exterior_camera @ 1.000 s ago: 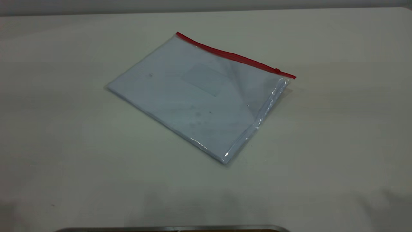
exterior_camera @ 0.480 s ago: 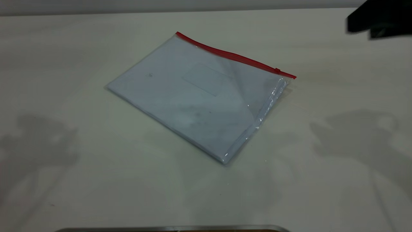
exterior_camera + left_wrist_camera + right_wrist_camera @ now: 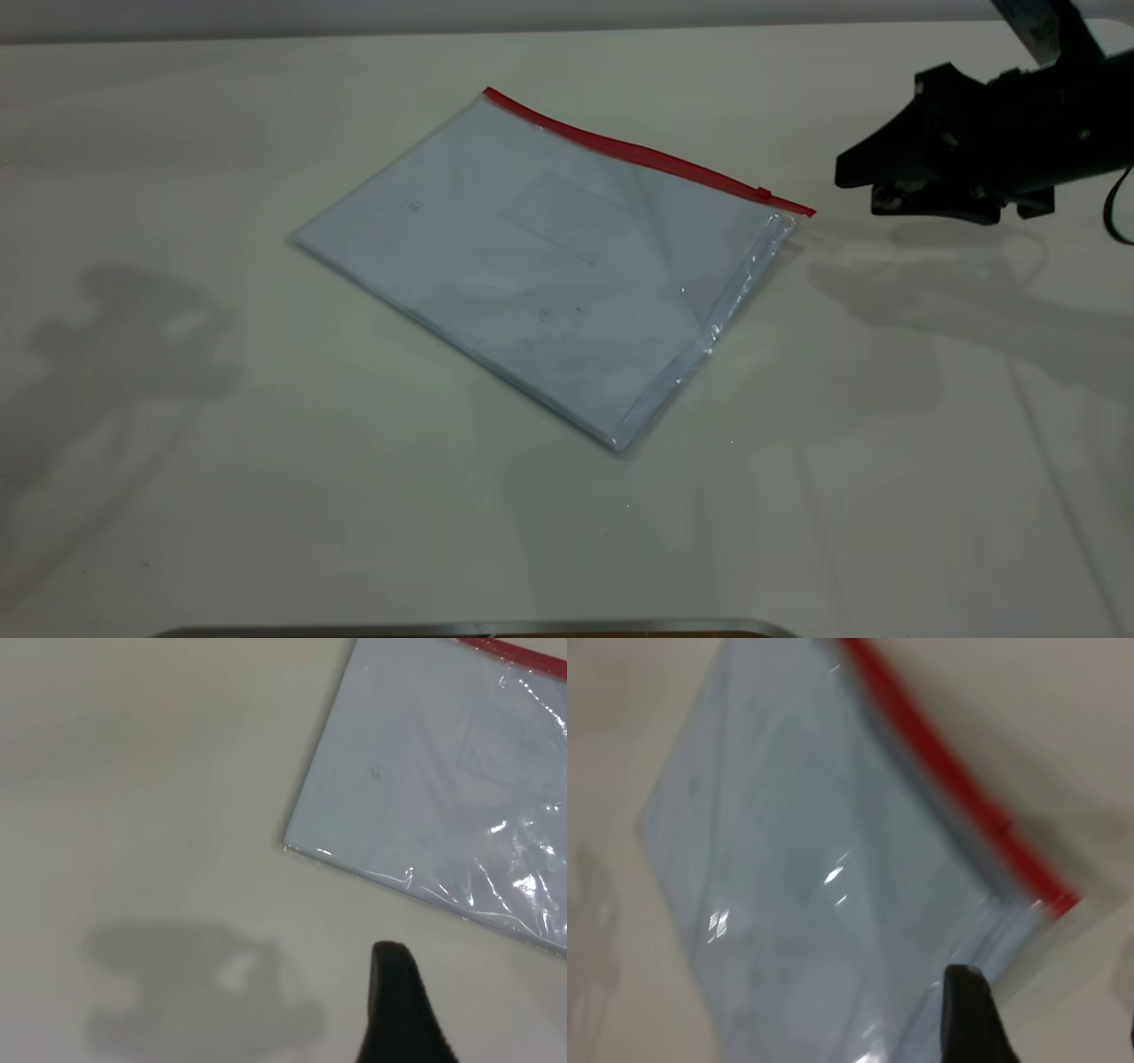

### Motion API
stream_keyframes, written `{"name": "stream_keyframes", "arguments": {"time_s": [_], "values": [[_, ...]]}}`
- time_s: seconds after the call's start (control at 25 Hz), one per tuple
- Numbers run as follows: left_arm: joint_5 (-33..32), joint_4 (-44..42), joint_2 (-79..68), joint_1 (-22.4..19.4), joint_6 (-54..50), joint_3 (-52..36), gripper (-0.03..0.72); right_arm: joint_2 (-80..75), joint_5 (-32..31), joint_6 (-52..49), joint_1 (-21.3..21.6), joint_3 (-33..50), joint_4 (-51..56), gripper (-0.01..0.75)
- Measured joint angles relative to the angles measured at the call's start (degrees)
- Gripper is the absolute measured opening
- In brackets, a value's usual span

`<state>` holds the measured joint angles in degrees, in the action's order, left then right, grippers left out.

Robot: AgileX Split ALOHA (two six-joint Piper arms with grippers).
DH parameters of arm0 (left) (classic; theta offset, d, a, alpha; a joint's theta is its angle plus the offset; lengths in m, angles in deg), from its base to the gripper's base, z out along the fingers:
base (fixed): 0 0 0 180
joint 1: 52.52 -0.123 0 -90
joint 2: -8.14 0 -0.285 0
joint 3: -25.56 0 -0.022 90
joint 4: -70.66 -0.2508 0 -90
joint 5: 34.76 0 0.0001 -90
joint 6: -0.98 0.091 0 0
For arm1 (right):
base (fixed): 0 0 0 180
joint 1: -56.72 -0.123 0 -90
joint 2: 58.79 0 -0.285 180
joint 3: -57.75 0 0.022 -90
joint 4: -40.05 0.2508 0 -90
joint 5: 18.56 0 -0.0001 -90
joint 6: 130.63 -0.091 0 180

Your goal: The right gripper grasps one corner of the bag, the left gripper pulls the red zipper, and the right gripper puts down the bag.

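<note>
I need to keep the red zipper (image 3: 638,152) free to pull. Next, I should grip the bag with my right gripper by its corner beside the slider tab (image 3: 764,193).
The bag (image 3: 549,266) lies flat on the table, a clear pouch with a pale blue-white sheet inside. The red zipper (image 3: 638,152) runs along its far long edge, with the slider tab (image 3: 764,193) near the right end. My right gripper (image 3: 858,195) hovers just right of the bag's corner (image 3: 800,217), open and empty, not touching it. In the right wrist view the corner (image 3: 1059,904) lies beyond one finger (image 3: 967,1014). My left gripper (image 3: 478,1019) is out of the exterior view. Its one visible finger (image 3: 397,1010) hangs over bare table short of the bag (image 3: 443,788).
The pale table (image 3: 221,461) surrounds the bag on all sides. The left arm's shadow (image 3: 133,337) falls on the left of the table. A dark metal rim (image 3: 478,629) shows at the near edge.
My right gripper has come in from the upper right and moved down and left to the bag's red-strip corner. The left arm's shadow has appeared. The bag has not moved.
</note>
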<state>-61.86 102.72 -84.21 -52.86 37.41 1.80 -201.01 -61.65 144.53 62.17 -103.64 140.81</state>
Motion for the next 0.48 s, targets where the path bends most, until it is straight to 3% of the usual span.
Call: {"name": "stream_keyframes", "arguments": {"time_s": [0.28,0.48], "values": [[1.39,0.00,0.00,0.00,1.14,0.00,0.514,-9.43,-0.33,0.00,-2.23,-9.53,0.14,0.468],[1.39,0.00,-0.01,0.00,1.25,0.00,0.515,-11.54,-0.51,-1.08,-3.24,-12.06,0.26,0.468]]}}
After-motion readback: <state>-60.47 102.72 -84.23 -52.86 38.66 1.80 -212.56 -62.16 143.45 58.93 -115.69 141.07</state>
